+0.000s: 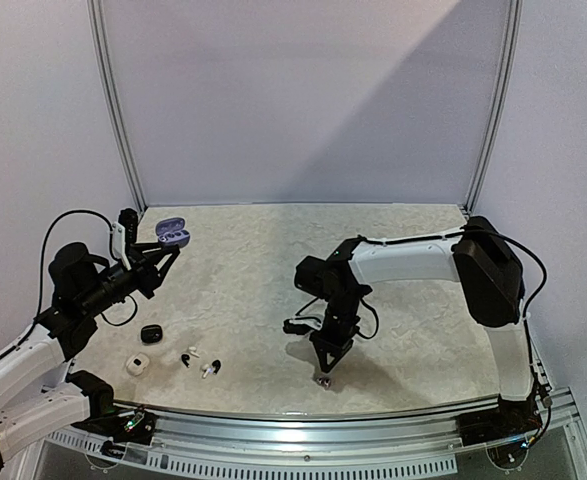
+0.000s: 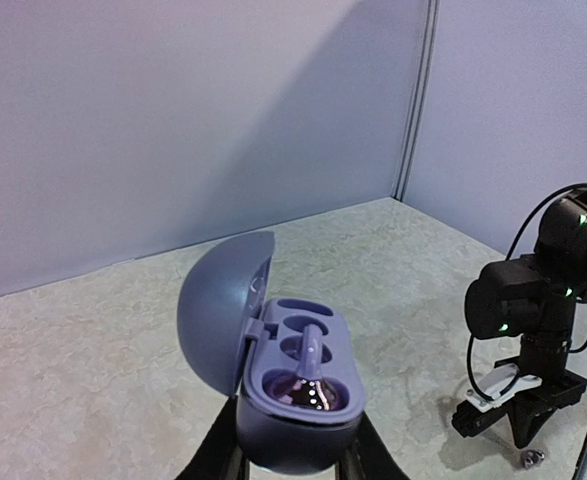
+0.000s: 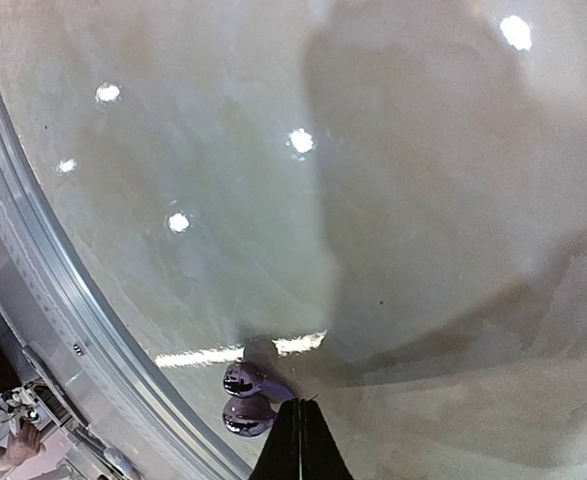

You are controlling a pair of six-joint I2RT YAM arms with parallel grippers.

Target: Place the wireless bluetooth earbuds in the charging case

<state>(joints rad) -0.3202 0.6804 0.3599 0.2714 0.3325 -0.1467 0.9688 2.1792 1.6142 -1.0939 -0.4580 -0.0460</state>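
My right gripper is shut beside the lavender earbud (image 1: 323,381), so it reopens next, then moves toward the metal front bar (image 1: 308,420) to grab the earbud.
My left gripper (image 2: 291,470) is shut on an open lavender charging case (image 2: 295,400) and holds it above the table's far left, also in the top view (image 1: 172,234). Its lid (image 2: 218,310) stands open to the left. One lavender earbud (image 2: 309,380) sits in the near socket with its stem up, and the far socket is empty. The second lavender earbud (image 3: 248,395) lies on the table near the front edge, also in the top view (image 1: 325,380). My right gripper (image 3: 301,438) points down with its fingers shut, its tips just right of that earbud's stem.
A black case (image 1: 151,333) and a white case (image 1: 137,363) lie at the front left, with small black and white earbuds (image 1: 188,356) (image 1: 211,369) beside them. The table's metal front rail (image 3: 43,300) runs close in front of the lavender earbud.
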